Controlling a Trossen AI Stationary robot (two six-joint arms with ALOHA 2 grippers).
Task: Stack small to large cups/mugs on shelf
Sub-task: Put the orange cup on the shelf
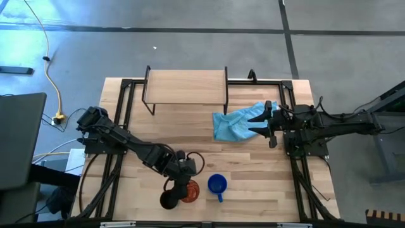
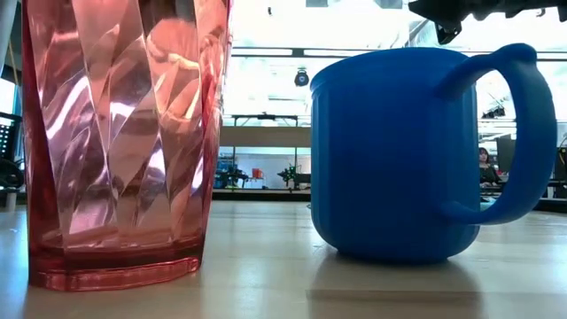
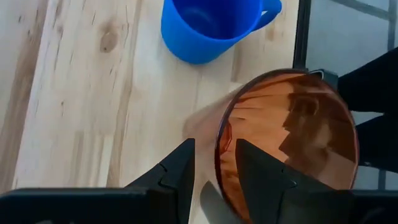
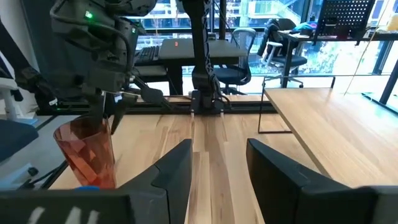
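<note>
The left gripper takes hold of the orange-red tumbler by its rim (image 3: 219, 148) next, to stack the cups on the shelf.
The orange-red tumbler (image 1: 190, 190) stands upright on its base (image 2: 115, 270) near the table's front edge. The blue mug (image 1: 217, 184) stands to its right. My left gripper (image 3: 216, 168) is open and slants down over the tumbler. One finger (image 3: 264, 177) is inside the mouth and the other (image 3: 177, 171) outside, with the rim (image 3: 219, 140) in the gap between them. The shelf (image 1: 185, 85) stands bare at the far side. My right gripper (image 4: 217, 165) waits open and level above the table's right side.
A light-blue cloth (image 1: 235, 125) lies crumpled right of centre, just under and in front of my right gripper (image 1: 254, 123). Black frame rails (image 1: 124, 120) run along the table's sides. Bare wood lies between the cups and the shelf.
</note>
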